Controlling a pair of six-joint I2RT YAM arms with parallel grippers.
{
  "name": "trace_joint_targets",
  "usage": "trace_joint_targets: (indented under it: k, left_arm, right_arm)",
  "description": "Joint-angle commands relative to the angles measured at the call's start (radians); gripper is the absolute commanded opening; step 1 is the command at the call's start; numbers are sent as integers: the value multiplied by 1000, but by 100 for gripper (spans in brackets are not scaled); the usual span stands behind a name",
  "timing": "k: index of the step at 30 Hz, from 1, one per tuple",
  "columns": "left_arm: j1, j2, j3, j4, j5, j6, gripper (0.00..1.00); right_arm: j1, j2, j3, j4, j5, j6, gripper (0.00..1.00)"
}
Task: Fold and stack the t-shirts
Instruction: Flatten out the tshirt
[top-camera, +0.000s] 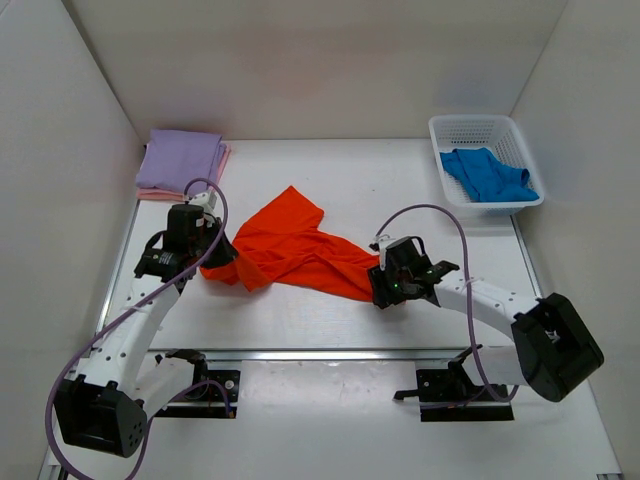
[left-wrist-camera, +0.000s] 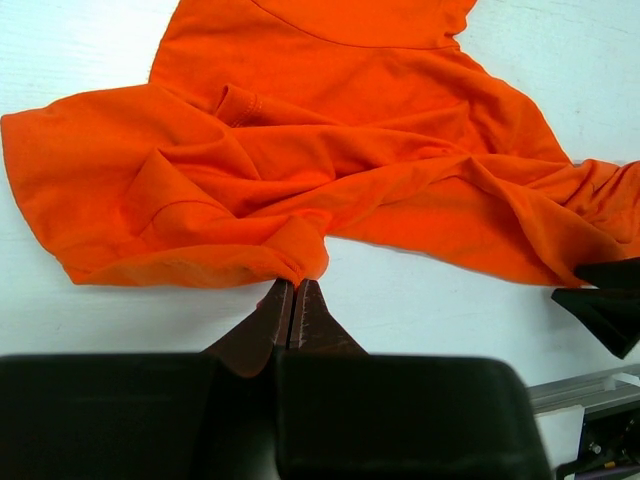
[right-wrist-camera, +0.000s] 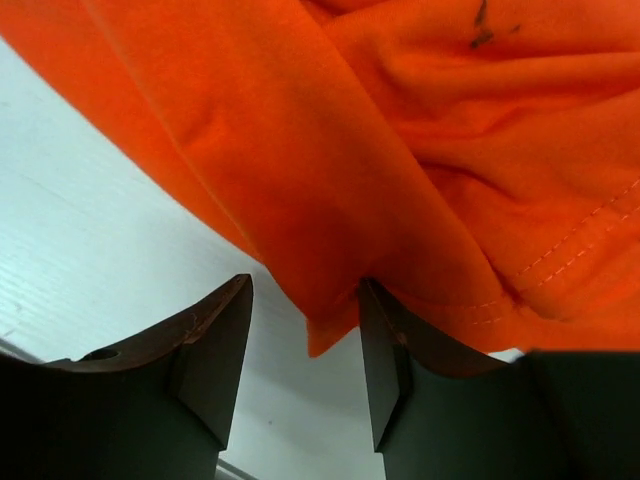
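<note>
My right gripper can close on the orange t-shirt's corner.
The orange t-shirt (top-camera: 290, 250) lies crumpled across the middle of the table and fills the left wrist view (left-wrist-camera: 330, 150). My left gripper (top-camera: 213, 262) is at its left edge, with the jaws shut (left-wrist-camera: 293, 284) on a fold of the hem. My right gripper (top-camera: 381, 282) is at the shirt's right end. Its jaws are open (right-wrist-camera: 305, 290), and a corner of the orange cloth (right-wrist-camera: 400, 150) hangs between them, against the right finger (right-wrist-camera: 385, 350). The lavender t-shirt (top-camera: 182, 155) lies folded on the pink one (top-camera: 160, 193) at the back left. The blue t-shirt (top-camera: 488, 175) lies in the basket.
The white mesh basket (top-camera: 470, 122) stands at the back right by the wall. White walls close the table on the left, back and right. A metal rail (top-camera: 330, 354) runs along the near side, with both arm bases in front of it.
</note>
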Motion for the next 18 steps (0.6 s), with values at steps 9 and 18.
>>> trace_joint_targets:
  k: [9, 18]
  left_arm:
    - [-3, -29, -14, 29, 22, -13, 0]
    - [39, 11, 142, 15, 56, 3, 0]
  right_arm:
    - [-35, -15, -26, 64, -28, 48, 14]
    - [-108, -153, 136, -130, -40, -1, 0]
